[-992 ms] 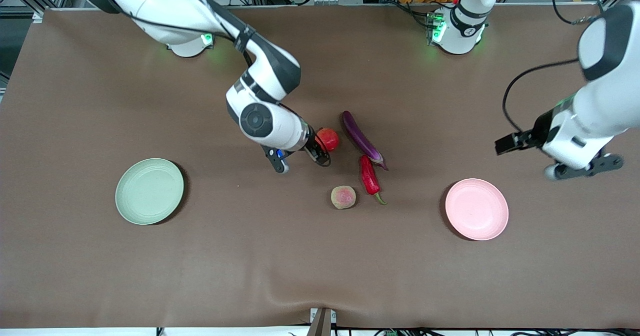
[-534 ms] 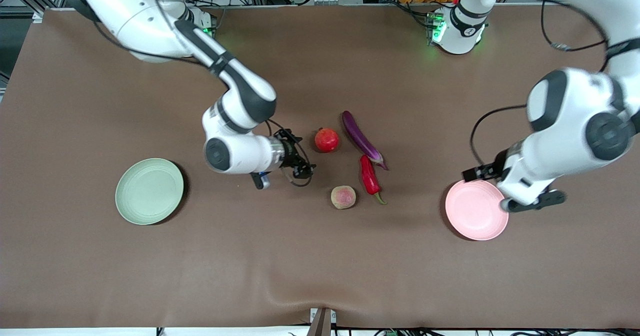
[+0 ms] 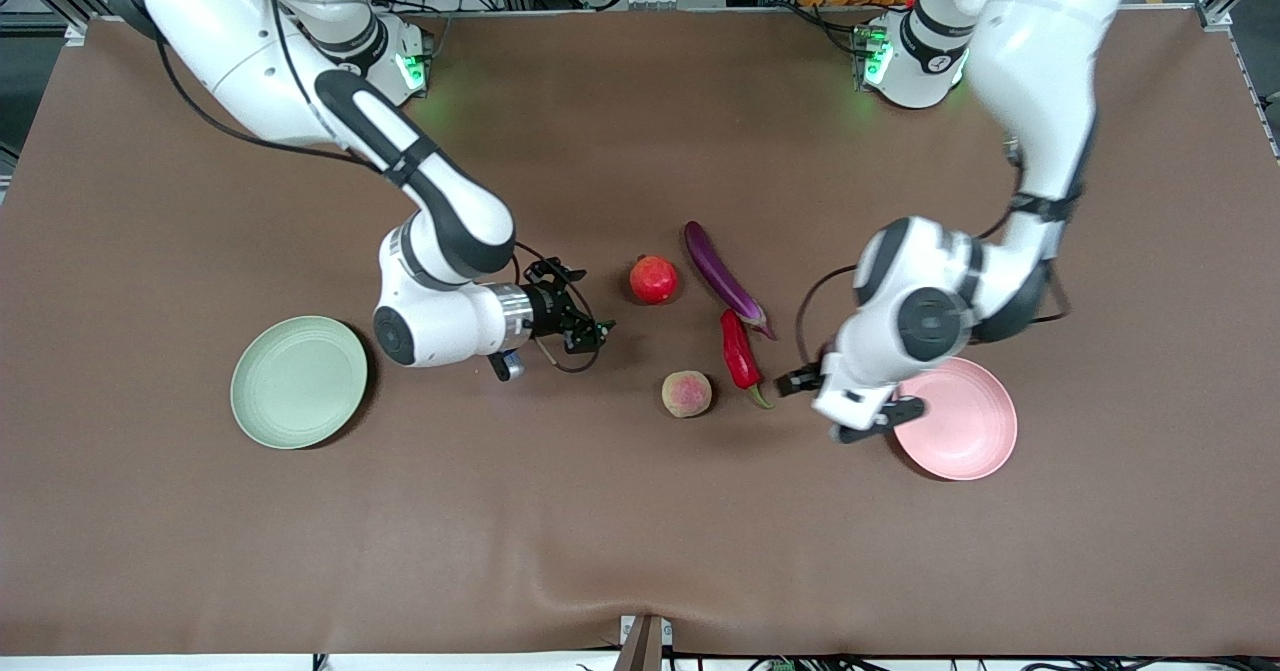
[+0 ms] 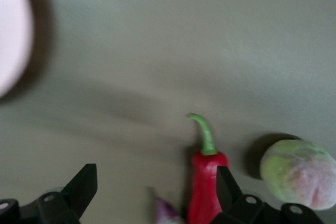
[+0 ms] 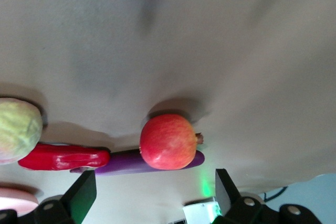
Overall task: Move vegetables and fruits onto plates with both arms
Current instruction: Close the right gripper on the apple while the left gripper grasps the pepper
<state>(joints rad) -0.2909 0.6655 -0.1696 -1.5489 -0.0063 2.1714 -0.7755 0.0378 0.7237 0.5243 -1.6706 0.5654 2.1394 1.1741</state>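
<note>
The red pomegranate needs to get onto the green plate (image 3: 298, 381), so the robot's right gripper should next pick it up by its round body (image 3: 653, 280).
The purple eggplant (image 3: 722, 276), red chili (image 3: 739, 349), red pomegranate (image 3: 653, 279) and peach (image 3: 687, 393) lie together mid-table. The green plate (image 3: 298, 381) sits toward the right arm's end and the pink plate (image 3: 960, 426) toward the left arm's end, both bare. My left gripper (image 3: 790, 383) is open and empty between the chili's stem and the pink plate. Its wrist view shows the gripper (image 4: 156, 174), the chili (image 4: 206, 187) by one finger and the peach (image 4: 297, 173). My right gripper (image 3: 595, 329) is open and empty, a short way from the pomegranate (image 5: 168, 141), pointing at it (image 5: 155, 179).
The left arm's wrist overhangs the pink plate's rim on the side toward the chili. Both arm bases stand along the table edge farthest from the front camera. The brown mat is bare around both plates and along the edge nearest the front camera.
The right gripper has drawn back from the pomegranate toward the green plate's side. The left arm has swung in from the table's end, past the pink plate, to the chili's stem.
</note>
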